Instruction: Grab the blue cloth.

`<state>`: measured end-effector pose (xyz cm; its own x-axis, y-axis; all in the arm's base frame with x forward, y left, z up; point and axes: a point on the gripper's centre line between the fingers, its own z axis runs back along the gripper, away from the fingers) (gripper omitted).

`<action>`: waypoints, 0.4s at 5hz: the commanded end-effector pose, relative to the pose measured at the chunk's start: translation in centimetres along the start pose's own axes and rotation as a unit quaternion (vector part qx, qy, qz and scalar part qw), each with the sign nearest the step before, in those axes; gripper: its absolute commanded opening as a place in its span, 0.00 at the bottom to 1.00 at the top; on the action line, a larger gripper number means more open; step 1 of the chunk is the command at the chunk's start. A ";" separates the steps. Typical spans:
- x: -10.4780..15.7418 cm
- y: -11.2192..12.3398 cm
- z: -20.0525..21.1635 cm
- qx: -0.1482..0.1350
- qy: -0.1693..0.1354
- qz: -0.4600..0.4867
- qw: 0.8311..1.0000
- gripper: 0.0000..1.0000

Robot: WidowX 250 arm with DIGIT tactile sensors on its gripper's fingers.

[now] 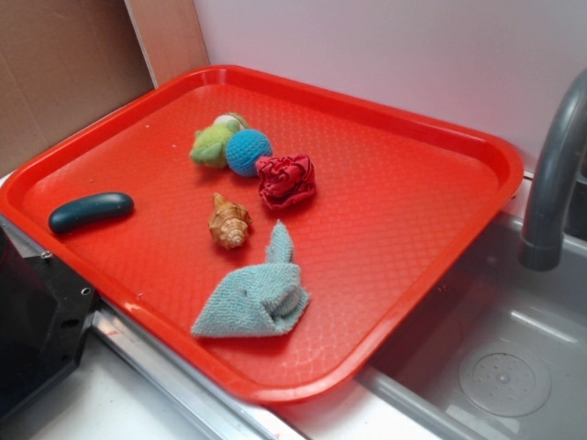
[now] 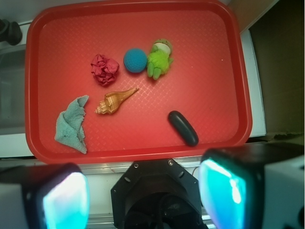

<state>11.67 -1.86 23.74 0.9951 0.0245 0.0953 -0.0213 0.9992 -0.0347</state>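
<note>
My gripper needs to pinch the crumpled terry washcloth by its bunched folded body (image 1: 259, 299) next, to grab the blue cloth.
The blue cloth (image 1: 255, 295) is a small pale blue-grey terry washcloth, crumpled with one corner poking up, lying near the front edge of the red tray (image 1: 404, 229). In the wrist view the cloth (image 2: 71, 125) lies at the tray's lower left. My gripper (image 2: 148, 193) is open and empty, held high above and outside the tray's near edge; its two fingers (image 2: 64, 200) glow teal at the bottom corners. The gripper does not show in the exterior view.
On the tray are a brown seashell (image 1: 229, 223), a red fabric wad (image 1: 287, 181), a bright-blue crocheted ball (image 1: 248, 150), a green plush toy (image 1: 212, 144) and a dark oblong piece (image 1: 90, 212). A grey faucet (image 1: 555, 174) and sink (image 1: 495, 367) are at right.
</note>
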 end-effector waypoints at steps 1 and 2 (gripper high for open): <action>0.0 0.0 0.0 0.000 0.000 0.000 1.000 1.00; 1.3 -4.0 -5.3 0.009 0.035 -0.005 0.999 1.00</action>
<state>13.33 -6.07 17.98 1.0000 0.0048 -0.0064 -0.0049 0.9999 -0.0106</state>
